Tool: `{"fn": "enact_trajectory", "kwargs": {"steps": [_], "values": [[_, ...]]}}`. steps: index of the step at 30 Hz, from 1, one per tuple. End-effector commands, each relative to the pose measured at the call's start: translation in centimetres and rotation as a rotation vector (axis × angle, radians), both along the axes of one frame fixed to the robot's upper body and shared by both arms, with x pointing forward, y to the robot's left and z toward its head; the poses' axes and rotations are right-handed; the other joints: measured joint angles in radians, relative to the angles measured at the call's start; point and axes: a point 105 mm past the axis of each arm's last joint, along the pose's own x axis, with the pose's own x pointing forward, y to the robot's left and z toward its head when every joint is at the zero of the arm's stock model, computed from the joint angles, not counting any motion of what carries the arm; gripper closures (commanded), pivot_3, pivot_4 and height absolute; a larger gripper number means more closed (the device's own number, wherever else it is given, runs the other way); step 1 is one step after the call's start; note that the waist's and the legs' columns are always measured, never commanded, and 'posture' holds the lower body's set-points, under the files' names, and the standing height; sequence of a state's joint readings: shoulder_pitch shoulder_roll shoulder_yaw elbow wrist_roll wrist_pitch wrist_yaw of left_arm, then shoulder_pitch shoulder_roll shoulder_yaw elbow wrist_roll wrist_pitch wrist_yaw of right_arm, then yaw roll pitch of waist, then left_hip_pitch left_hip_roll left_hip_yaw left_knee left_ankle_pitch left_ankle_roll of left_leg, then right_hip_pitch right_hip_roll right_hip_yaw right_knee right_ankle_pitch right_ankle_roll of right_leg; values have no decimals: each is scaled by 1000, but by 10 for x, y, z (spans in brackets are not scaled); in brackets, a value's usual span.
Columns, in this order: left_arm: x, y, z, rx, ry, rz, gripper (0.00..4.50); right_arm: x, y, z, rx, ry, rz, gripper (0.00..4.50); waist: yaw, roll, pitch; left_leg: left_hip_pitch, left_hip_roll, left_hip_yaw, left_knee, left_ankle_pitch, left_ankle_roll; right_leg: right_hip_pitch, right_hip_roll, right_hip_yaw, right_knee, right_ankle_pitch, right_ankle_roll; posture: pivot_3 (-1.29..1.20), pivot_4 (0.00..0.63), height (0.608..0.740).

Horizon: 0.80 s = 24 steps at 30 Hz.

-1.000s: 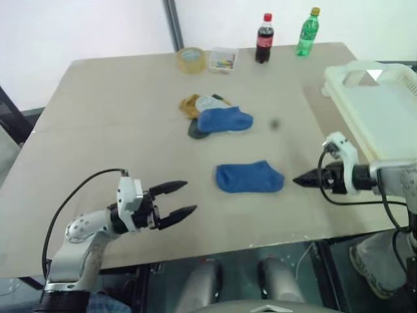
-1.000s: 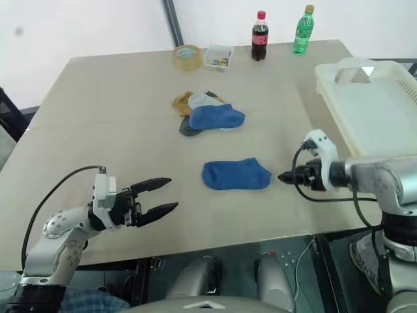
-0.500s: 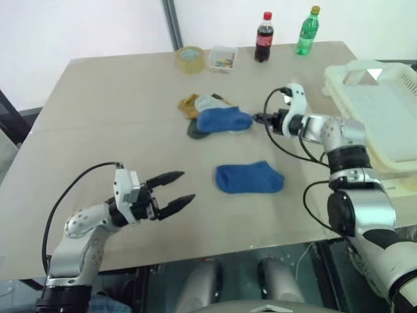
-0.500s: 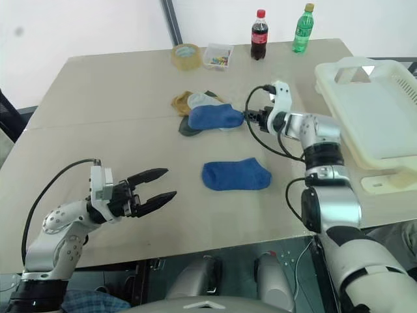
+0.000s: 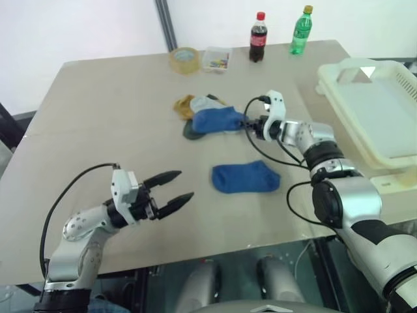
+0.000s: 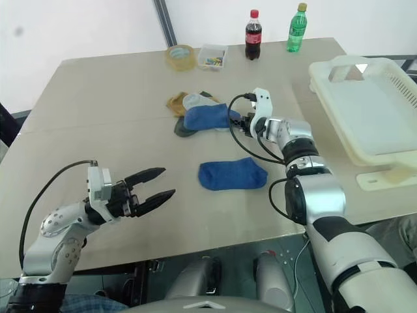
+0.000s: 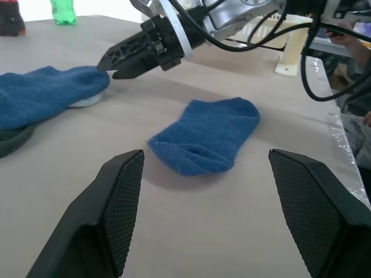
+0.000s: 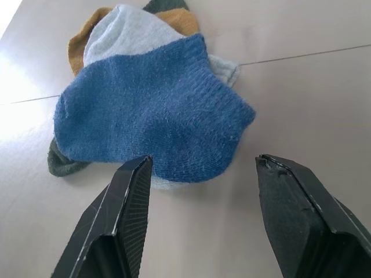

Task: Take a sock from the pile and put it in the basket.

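Note:
The right gripper grabs the top blue sock by its edge (image 5: 238, 125) (image 8: 200, 171) next, to take another sock off the pile.
The pile (image 5: 207, 115) of socks lies mid-table, a bright blue sock (image 8: 156, 110) on top of mustard, light grey and dark green ones. My right gripper (image 5: 249, 124) is open and low over the table, its tips at the right end of that top blue sock; I cannot tell whether they touch. A separate blue sock (image 5: 245, 177) lies flat nearer to me. My left gripper (image 5: 185, 184) hovers open and empty near the table's front left, pointing at the separate sock (image 7: 206, 139). The cream basket (image 5: 371, 111) stands at the table's right edge.
At the table's far edge stand a tape roll (image 5: 184, 59), a small clear box (image 5: 216, 59), a cola bottle (image 5: 258, 38) and a green bottle (image 5: 299, 30). A black cable loops from my right wrist over the table beside the separate sock.
My right arm has swung from the front right near the basket, forward and left, up to the pile's top blue sock. The left gripper has moved slightly forward.

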<state>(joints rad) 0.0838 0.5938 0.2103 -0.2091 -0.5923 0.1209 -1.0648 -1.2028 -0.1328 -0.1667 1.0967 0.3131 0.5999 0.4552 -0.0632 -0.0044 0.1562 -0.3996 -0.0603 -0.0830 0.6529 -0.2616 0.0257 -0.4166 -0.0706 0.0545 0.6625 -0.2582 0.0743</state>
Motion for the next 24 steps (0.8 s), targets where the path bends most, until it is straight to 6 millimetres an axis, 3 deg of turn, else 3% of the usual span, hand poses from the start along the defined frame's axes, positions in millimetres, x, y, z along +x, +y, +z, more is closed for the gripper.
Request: {"fn": "enact_trajectory", "kwargs": {"steps": [1, 16, 18, 23, 24], "values": [[2, 7, 10, 6, -49, 58, 807, 7, 6, 21, 26, -84, -1, 1614, -4, 0, 0, 0, 0, 0, 0, 0, 0, 0, 0, 0, 0, 0, 0, 0, 150, 740], [11, 23, 7, 36, -75, 218, 807, 4, 21, 21, 42, -91, 47, 1614, -7, 0, 0, 0, 0, 0, 0, 0, 0, 0, 0, 0, 0, 0, 0, 0, 150, 740], [11, 23, 7, 38, -77, 224, 807, 4, 23, 21, 41, -93, 48, 2129, -8, 0, 0, 0, 0, 0, 0, 0, 0, 0, 0, 0, 0, 0, 0, 0, 150, 740], [7, 21, 7, 35, -76, 219, 807, 4, 24, 22, 39, -101, 52, 4357, -7, 0, 0, 0, 0, 0, 0, 0, 0, 0, 0, 0, 0, 0, 0, 0, 150, 740], [7, 21, 7, 36, -75, 218, 807, 4, 24, 22, 39, -101, 51, 4481, -7, 0, 0, 0, 0, 0, 0, 0, 0, 0, 0, 0, 0, 0, 0, 0, 150, 740]]}}
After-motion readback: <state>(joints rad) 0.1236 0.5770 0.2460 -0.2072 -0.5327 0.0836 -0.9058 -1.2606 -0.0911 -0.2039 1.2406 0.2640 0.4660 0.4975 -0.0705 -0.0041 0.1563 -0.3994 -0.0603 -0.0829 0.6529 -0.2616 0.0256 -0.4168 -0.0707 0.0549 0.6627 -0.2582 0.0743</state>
